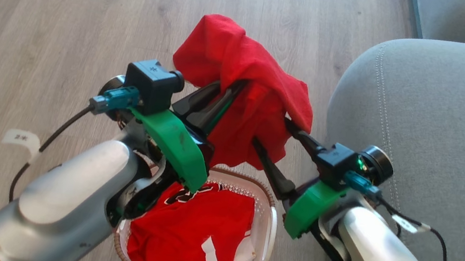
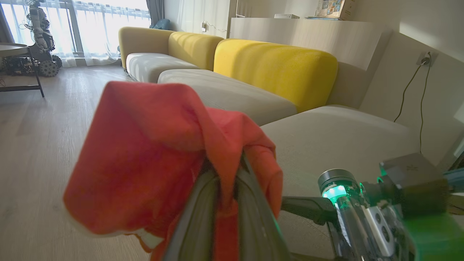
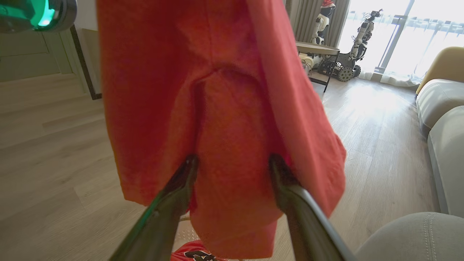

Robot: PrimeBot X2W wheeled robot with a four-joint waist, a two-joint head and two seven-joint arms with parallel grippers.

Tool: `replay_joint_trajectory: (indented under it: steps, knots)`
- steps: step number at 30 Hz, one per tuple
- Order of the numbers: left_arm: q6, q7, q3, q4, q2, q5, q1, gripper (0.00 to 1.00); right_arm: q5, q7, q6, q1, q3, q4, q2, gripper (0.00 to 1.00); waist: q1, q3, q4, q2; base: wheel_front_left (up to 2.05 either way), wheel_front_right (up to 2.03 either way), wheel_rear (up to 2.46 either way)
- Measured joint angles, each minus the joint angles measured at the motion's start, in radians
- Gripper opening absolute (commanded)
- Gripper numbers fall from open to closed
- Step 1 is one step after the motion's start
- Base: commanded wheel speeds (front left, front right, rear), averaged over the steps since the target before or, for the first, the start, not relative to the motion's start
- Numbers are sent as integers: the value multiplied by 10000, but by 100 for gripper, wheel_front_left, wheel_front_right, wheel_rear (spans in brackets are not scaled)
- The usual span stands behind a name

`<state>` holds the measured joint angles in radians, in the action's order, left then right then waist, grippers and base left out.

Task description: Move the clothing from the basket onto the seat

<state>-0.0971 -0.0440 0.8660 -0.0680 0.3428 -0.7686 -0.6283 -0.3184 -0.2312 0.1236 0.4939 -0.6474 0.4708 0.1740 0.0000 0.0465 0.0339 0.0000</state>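
Note:
Next, my right gripper grips the shirt's middle fold [image 1: 269, 130] that bulges out between the shirt's sides, since the shirt hangs slack with its sides spread wide.
A plain red shirt [image 1: 243, 66] hangs in the air above the basket [image 1: 270, 203]. My left gripper [image 1: 230, 90] is shut on the shirt's folds; in the left wrist view the cloth [image 2: 152, 156] is pinched between the two close fingers [image 2: 203, 210]. My right gripper [image 1: 270, 132] is open, its spread fingers [image 3: 186, 170] pressed into the hanging shirt [image 3: 224, 108]. The red jersey [image 1: 192, 228] with its white tag lies in the white basket below my arms. The grey seat [image 1: 439, 137] stands just right of the basket.
Wood floor [image 1: 46, 0] surrounds the basket on the left and far side. A long sofa with yellow backs [image 2: 275, 65] runs beyond the seat. A dark table [image 3: 319, 50] and another robot [image 3: 359, 32] stand by the window. A cable with a white label [image 1: 21, 138] trails left.

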Motion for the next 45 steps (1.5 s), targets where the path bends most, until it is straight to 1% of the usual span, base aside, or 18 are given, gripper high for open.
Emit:
replay_joint_trajectory:
  steps: [7, 9, 11, 12, 19, 26, 31, 35, 36, 37, 38, 45]
  knots:
    - [23, 23, 261, 15, -92, 0, 1, 0, -207, -171, 0, 824, -690, 817, -134, 100, 0, -5, 166, 0, 0, 0, 0]
    - [81, 29, 288, 13, -127, 0, 1, 0, -267, -176, 0, 1004, -734, 988, -184, 100, 0, -12, 205, 0, 0, 0, 0]
    - [90, 31, 309, 13, -165, 2, 1, 0, -341, -188, 0, 1170, -761, 1135, -198, 36, 0, -7, 245, 0, 0, 0, 0]
    - [90, 31, 322, 13, -174, 2, 1, 0, -368, -188, 0, 1220, -761, 1135, -199, 0, 0, 2, 262, 0, 0, 0, 0]
    - [90, 31, 366, -4, -226, 0, 1, 0, -435, -188, 0, 1331, -729, 991, -265, 0, 0, 26, 370, 0, 0, 0, 0]
    - [88, 31, 366, -27, -203, 0, 1, 0, -437, -188, 0, 1309, -698, 798, -263, 0, 0, 6, 311, 0, 0, 0, 0]
    - [86, 27, 360, -63, -173, 0, 3, 0, -512, -190, 0, 1174, -228, 447, -263, 0, 0, -55, 217, 0, 0, 0, 0]
    - [-2, -13, 351, -102, -86, 0, 32, 0, -616, -199, 0, 712, 213, 274, -265, 0, 0, -97, 74, 0, 0, 0, 0]
    - [-15, -15, 351, -105, -67, 0, 51, 13, -614, -199, 0, 589, 339, 228, -267, 0, 0, -110, 34, 0, 0, 0, 0]
    - [-33, -15, 351, -104, -58, 0, 73, 63, -612, -199, 0, 489, 464, 171, -267, 0, 0, -120, -4, 0, 0, 0, 0]
    - [-82, -17, 349, -100, -54, 0, 104, 100, -604, -199, 0, 420, 591, 115, -270, 0, 0, -124, -44, 0, 0, 0, 0]
    - [-265, -17, 334, -19, 52, -2, 316, 100, -153, -199, 0, 105, 1699, -483, -391, 0, 1, -169, -432, 0, 0, 0, 0]
